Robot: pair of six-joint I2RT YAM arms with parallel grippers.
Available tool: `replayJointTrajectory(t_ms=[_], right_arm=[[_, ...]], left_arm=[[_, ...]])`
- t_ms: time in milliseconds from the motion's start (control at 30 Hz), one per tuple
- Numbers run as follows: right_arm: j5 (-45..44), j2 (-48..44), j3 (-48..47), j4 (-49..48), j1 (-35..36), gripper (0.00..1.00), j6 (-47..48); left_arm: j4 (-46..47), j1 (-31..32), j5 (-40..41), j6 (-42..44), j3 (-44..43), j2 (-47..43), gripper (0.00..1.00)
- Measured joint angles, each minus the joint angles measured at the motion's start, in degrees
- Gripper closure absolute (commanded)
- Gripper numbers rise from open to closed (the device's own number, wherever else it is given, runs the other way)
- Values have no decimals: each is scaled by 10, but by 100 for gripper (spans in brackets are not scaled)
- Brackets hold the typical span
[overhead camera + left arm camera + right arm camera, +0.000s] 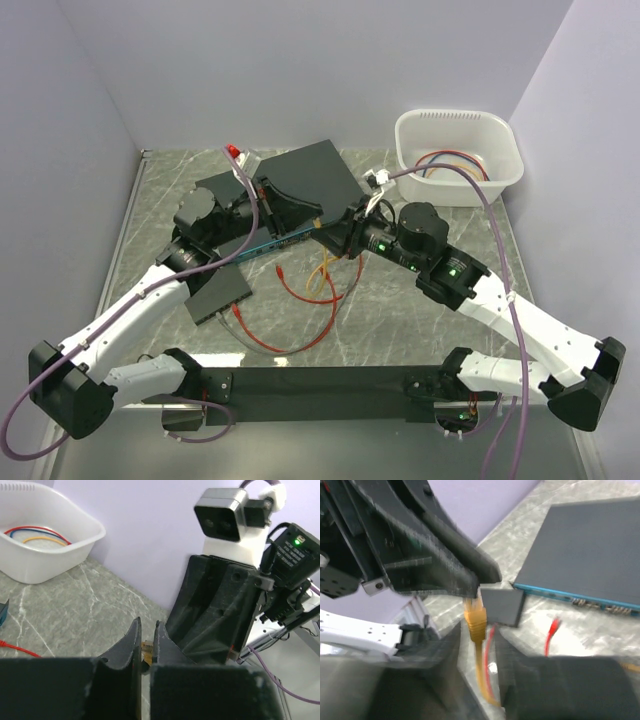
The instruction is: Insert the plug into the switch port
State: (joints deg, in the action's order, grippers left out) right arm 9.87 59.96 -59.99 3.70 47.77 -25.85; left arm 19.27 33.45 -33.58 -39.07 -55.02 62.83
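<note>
The yellow plug's tip should stay free to insert, so my right gripper will next grab the yellow plug by its boot at the cable end (pixel 318 224) (pixel 477 625).
The switch (pixel 312 172) is a flat dark grey box with a teal front edge (pixel 285 238); it also shows in the right wrist view (pixel 590 550). My left gripper (pixel 148 626) is shut on a yellow plug (pixel 146 649) and holds it just off the switch's front right corner. In the right wrist view the plug (pixel 475 616) hangs from the left fingers (pixel 470 570), its yellow cable (pixel 482 675) trailing down. My right gripper (pixel 477 630) is open, with a finger on each side of the plug's boot, not touching it. In the top view both grippers meet near the plug's cable (pixel 327 262).
A smaller black slab (pixel 218 295) lies left of the switch front. Red cables (pixel 300 320) with red plugs (pixel 552 627) loop on the marble table in front. A white bin (pixel 460 155) holding coloured cables stands at the back right.
</note>
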Motion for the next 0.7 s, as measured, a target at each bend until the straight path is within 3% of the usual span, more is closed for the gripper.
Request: replayJointTrajectory(t_ms=[100,233,567,700], right_arm=[[0,-3,3,-23,0,43,-2],[-3,-16,5,-42,0,43,0],[2,-51,31,-64,0,60,9],[10,-50,40,-63,0,62,10]], left_arm=[[-1,2,-13,0,7,-6,100],[-5,3,-17,4,12,-7,100],[-2,4,-26,3,14,-7,100],[2,4,-27,0,14,-7,100]])
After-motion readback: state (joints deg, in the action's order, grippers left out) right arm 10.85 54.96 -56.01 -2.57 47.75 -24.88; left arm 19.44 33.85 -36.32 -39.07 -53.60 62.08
